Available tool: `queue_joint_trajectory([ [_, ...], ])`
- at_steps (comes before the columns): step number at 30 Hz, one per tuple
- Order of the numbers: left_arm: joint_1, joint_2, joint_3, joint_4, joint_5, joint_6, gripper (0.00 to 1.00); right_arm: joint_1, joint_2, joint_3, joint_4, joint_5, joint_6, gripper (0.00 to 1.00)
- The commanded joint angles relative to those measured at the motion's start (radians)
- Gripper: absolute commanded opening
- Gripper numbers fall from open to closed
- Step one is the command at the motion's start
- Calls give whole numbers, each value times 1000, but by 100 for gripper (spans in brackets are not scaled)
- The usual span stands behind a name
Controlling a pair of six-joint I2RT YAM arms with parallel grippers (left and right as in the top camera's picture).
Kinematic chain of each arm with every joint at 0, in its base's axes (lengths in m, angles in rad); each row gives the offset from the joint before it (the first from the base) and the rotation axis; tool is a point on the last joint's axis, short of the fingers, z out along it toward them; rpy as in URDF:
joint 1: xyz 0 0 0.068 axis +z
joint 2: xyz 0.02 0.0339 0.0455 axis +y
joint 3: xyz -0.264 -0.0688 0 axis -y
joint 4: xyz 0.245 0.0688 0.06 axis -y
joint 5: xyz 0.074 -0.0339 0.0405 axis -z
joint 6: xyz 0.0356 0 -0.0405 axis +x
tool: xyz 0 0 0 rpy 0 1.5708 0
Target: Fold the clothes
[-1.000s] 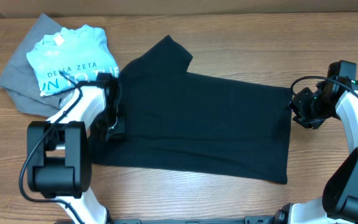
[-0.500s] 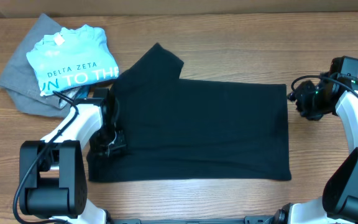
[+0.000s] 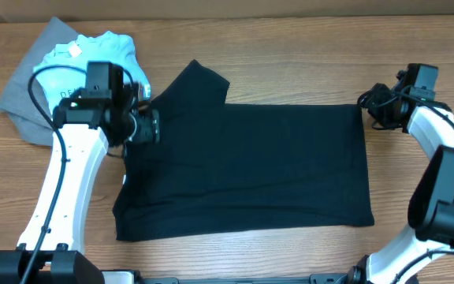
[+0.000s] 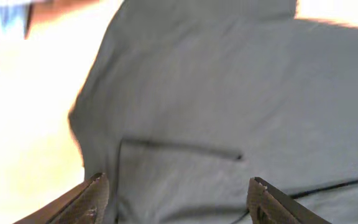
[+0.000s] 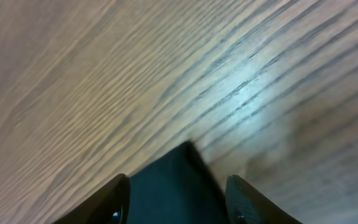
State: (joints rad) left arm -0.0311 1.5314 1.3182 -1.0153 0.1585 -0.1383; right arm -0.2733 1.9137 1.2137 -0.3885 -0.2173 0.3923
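The black T-shirt's far side needs to be folded toward the front, so my left gripper should next grab the T-shirt's outstretched sleeve by its tip (image 3: 210,73).
The black T-shirt (image 3: 251,166) lies flat on the wooden table, one sleeve (image 3: 199,79) pointing up at the top left. My left gripper (image 3: 150,126) hovers over the shirt's upper left edge. In the left wrist view its jaws (image 4: 178,199) stand wide apart with only cloth (image 4: 216,93) far beneath them. My right gripper (image 3: 369,110) sits at the shirt's top right corner. In the right wrist view its fingers (image 5: 178,199) are apart, and the black corner (image 5: 173,180) lies loose on the table between them.
A light blue T-shirt (image 3: 81,55) with white lettering rests on a grey garment (image 3: 26,99) at the back left, close behind my left arm. Bare wood (image 3: 306,63) runs along the back, and the table's front edge lies just below the shirt.
My left gripper has let go of the shirt's lower left edge, opened and moved up toward the sleeve. The right gripper has shifted slightly back to the top right corner.
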Motion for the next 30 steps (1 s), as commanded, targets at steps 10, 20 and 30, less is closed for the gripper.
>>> queue_joint_trajectory([
  [10, -60, 50, 41, 222, 101, 94, 77, 60, 111, 16, 17, -65, -53, 52],
  [20, -97, 155, 41, 351, 95, 109, 77, 64, 100, 31, -27, 55, -41, 4],
  [30, -121, 353, 88, 587, 105, 90, 72, 43, -92, 46, -215, 52, -57, 4],
])
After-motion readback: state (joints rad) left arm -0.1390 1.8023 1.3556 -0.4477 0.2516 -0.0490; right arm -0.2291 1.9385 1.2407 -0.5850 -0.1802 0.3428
